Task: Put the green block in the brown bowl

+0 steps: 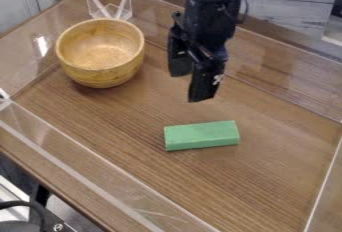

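My gripper grabs the green block across its narrow middle (202, 135) next, since from end to end the block is longer than the gap between my open fingers.
The green block (202, 135) lies flat on the wooden table, right of centre and toward the front. The brown bowl (100, 52) stands at the back left, with nothing inside it. My gripper (190, 78) hangs pointing down between the two, a little above and behind the block. Its two dark fingers (203, 81) are spread apart and hold nothing.
A clear plastic wall (80, 166) runs around the table's front and left edges. Clear plastic pieces (107, 4) stick up behind the bowl. The wooden table (281, 166) stretches to the right of the block.
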### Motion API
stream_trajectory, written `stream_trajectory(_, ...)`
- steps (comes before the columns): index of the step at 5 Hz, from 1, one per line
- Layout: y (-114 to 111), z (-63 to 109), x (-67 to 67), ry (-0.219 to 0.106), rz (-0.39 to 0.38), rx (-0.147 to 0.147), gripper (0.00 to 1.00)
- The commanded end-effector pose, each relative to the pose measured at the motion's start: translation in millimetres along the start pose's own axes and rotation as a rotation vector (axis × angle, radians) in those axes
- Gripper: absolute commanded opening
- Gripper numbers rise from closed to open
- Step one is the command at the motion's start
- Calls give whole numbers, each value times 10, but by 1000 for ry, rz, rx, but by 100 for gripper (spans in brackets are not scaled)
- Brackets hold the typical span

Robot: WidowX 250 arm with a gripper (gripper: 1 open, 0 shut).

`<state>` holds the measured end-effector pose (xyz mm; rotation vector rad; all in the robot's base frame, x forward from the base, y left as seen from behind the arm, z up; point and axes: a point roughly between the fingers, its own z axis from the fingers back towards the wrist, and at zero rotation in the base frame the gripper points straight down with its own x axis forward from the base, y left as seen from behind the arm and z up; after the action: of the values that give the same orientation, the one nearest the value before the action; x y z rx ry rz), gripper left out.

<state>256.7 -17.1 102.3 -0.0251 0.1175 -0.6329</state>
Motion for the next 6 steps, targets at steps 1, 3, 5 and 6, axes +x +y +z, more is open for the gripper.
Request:
stream_trajectory(1,-51,68,-5,-44,-115,43,100)
stream_trajectory(3,-132,-119,-5,-52,-220,58,100)
stream_trajectory(5,-168,-338,28,-63,-257,69,100)
stream_trajectory(6,-182,-416,42,-68,-257,67,100)
